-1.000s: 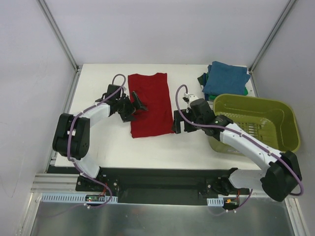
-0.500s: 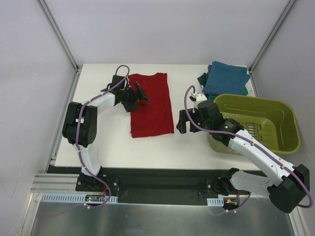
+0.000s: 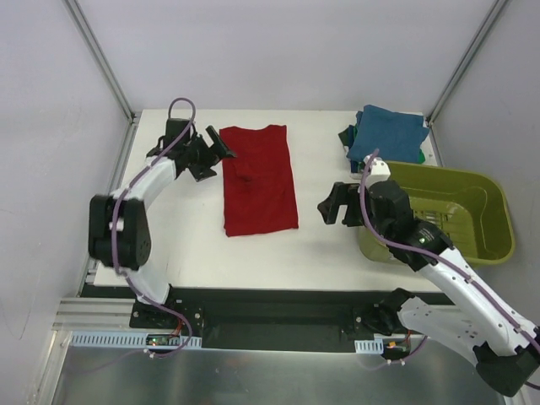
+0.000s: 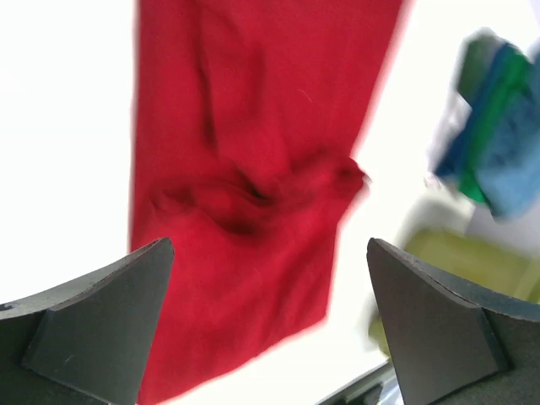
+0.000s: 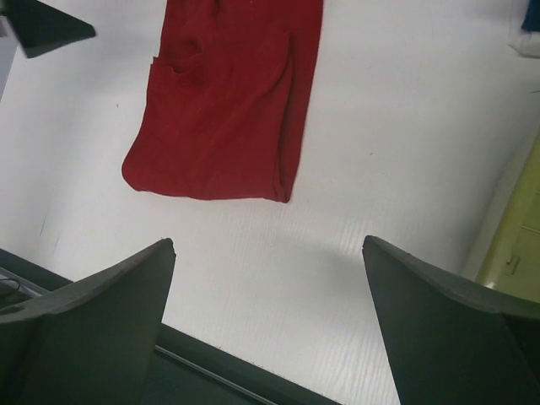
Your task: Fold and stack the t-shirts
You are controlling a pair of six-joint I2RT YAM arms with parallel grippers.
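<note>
My right gripper should next grab the dark red t-shirt's near corner on the basket side to fold its near end over.
A dark red t-shirt lies folded into a long strip on the middle of the white table; it also fills the left wrist view and the top of the right wrist view. Folded teal-blue and green t-shirts are stacked at the far right corner. My left gripper hangs open at the strip's far left corner, nothing between its fingers. To the right of the red t-shirt, my right gripper is open and holds nothing.
An olive-green plastic basket stands at the table's right side, just behind the right arm. Metal frame posts rise at the table's far corners. The black rail with the arm bases runs along the near edge.
The left gripper has moved off the red t-shirt, up and to the left towards its far corner. The right gripper has drawn back to the right, away from the t-shirt's edge.
</note>
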